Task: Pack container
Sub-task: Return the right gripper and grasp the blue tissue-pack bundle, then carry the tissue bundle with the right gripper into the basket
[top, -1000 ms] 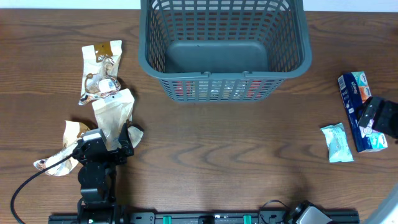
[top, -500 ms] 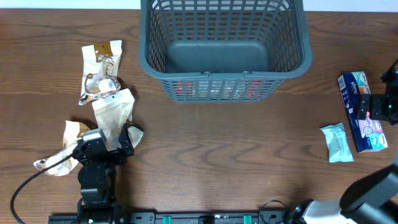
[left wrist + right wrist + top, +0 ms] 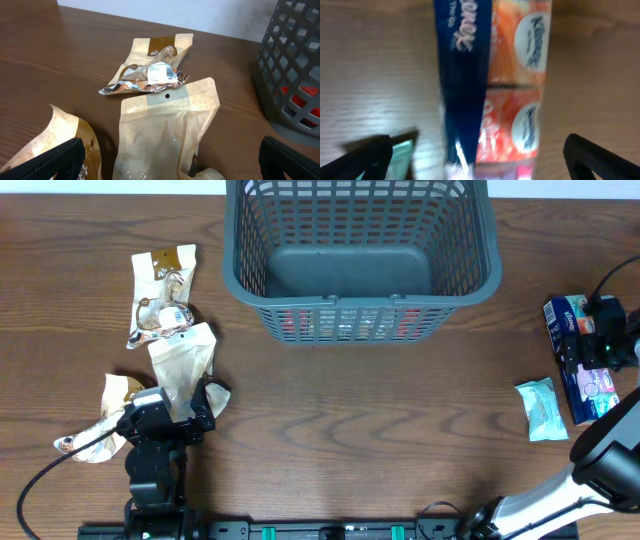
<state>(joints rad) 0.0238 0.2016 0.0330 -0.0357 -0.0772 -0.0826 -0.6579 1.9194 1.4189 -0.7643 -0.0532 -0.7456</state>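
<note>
The tissue pack is below the gap, and my right gripper's fingers are above the pack, so the gripper needs to lower about 6 cm to the pack before it closes on it.
The container (image 3: 360,310), a large dark grey lattice basket, stands at the far middle of the table; its corner shows in the left wrist view (image 3: 295,65). My left gripper (image 3: 180,402) is open and low, its fingers (image 3: 170,162) astride a beige window pouch (image 3: 165,130) that also shows in the overhead view (image 3: 183,360). My right gripper (image 3: 603,345) is open, its fingers (image 3: 485,157) above a blue and orange tissue pack (image 3: 495,75) at the right edge (image 3: 568,315). The right wrist view is blurred.
A crumpled snack packet (image 3: 162,295) lies beyond the pouch and shows in the left wrist view (image 3: 152,70). Another beige pouch (image 3: 105,415) lies at the left. A small teal packet (image 3: 541,409) lies left of the tissue pack.
My right gripper has moved toward the far end of the tissue pack and turned over it. The left arm and the pouches have not moved.
</note>
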